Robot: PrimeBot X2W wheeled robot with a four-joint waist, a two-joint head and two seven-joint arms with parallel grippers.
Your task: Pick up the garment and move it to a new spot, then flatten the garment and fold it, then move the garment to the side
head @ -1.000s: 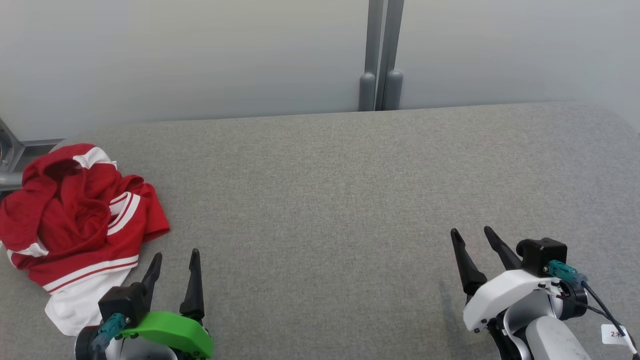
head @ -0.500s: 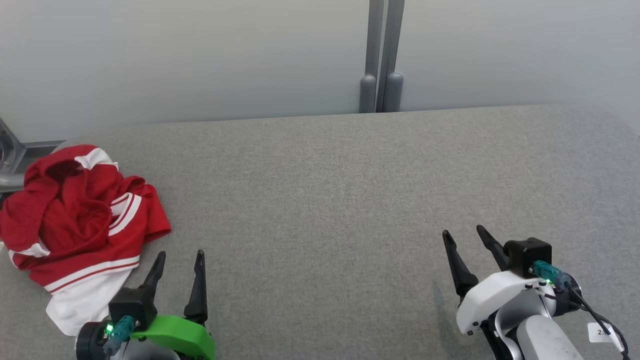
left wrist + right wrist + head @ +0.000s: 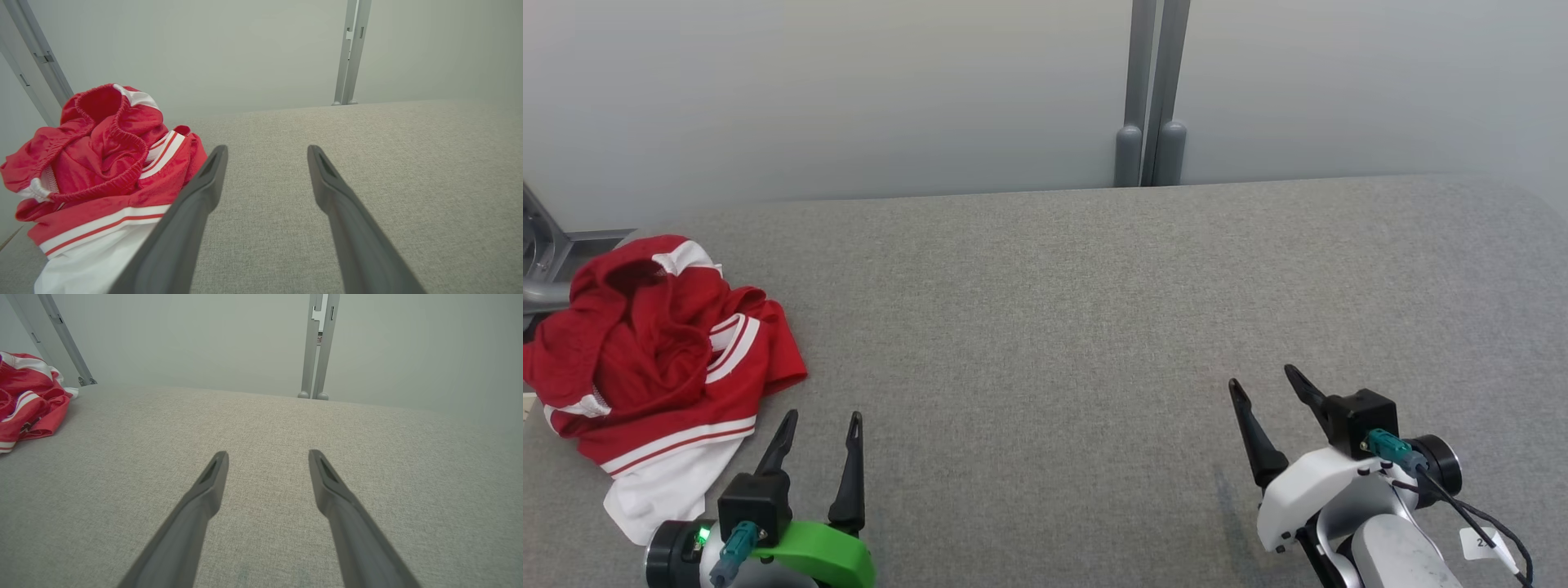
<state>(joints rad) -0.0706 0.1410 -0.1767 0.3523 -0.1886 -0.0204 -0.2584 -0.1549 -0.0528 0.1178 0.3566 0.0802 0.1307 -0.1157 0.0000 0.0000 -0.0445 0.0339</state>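
I need to pinch the garment's elastic waistband with my left gripper next, as it stands up in a bunched fold over the crumpled heap. Then I can move the garment.
Two red garments with white stripes lie crumpled, one on top of the other, at the left end of the grey table. The left wrist view has the garments left of the fingers, the upper one's elastic waistband bunched on top. My left gripper stands open just right of the garments' lower edge, holding nothing. My right gripper is open over bare cloth at the lower right. In the right wrist view the garments sit far off at the left edge, and the right gripper points over the grey surface.
A pale wall with a grey vertical post runs behind the table's far edge. A slanted metal frame bar stands at the far left behind the garments. The table's far right corner is rounded.
The right gripper has shifted a little left, while the left one has barely moved. The whole picture has slid slightly, so the camera moved. The garments lie as before.
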